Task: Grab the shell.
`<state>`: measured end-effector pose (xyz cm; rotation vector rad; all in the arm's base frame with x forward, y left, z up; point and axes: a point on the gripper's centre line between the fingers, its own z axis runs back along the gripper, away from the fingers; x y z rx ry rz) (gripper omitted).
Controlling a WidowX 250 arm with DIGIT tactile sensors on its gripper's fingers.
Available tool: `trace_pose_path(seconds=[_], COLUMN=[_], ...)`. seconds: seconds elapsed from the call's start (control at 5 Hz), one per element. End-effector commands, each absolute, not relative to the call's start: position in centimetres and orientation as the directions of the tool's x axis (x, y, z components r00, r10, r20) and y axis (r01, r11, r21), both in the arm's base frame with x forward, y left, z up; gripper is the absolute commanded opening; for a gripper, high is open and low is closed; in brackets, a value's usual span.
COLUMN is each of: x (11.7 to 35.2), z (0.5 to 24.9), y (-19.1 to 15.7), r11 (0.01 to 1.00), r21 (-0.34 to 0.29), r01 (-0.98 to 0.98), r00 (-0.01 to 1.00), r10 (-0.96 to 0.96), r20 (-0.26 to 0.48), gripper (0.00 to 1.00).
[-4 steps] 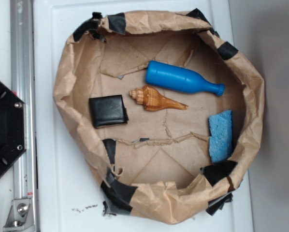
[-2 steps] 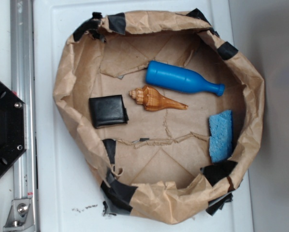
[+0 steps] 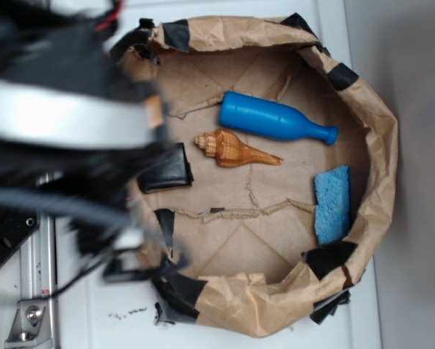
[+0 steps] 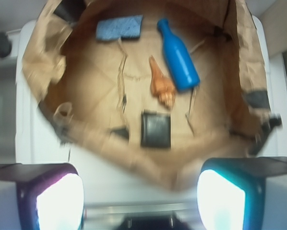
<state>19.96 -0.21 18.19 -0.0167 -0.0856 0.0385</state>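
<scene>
My gripper grips the shell around its wide ribbed body next, because its bulk sits there and the shell's other end thins to a long tail.
The tan-orange ribbed shell lies in the middle of the brown paper bin, just below the blue bottle. In the wrist view the shell lies ahead, left of the bottle and beyond the black square wallet. My gripper is open and empty, its fingers wide apart, above the white surface outside the bin's near rim. My blurred arm covers the left of the exterior view and hides part of the wallet.
A blue sponge leans at the bin's right wall; it also shows in the wrist view. The crumpled paper wall with black tape rings the objects. A metal rail and a black base stand at left.
My arm has swung into the exterior view from the left, blurred with motion, and now covers the bin's left rim. The shell, bottle, wallet and sponge have not moved.
</scene>
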Motion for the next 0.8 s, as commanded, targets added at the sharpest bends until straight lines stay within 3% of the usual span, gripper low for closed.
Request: trace_pose_path(seconds=[0.0,0.2,0.6], x=[24.2,25.3,26.4], z=[11.1,7.7,3.8], y=[2.6,3.3,2.2], r11=[0.995,0.991,0.994], r21=[0.070,0.094,0.103], r01=[-0.068,-0.094,-0.035], r00=[0.998,0.993,0.993], r10=[0.068,0.099,0.046], r20=[-0.008,-0.056,-0.112], gripper=[1.00,1.00,1.00])
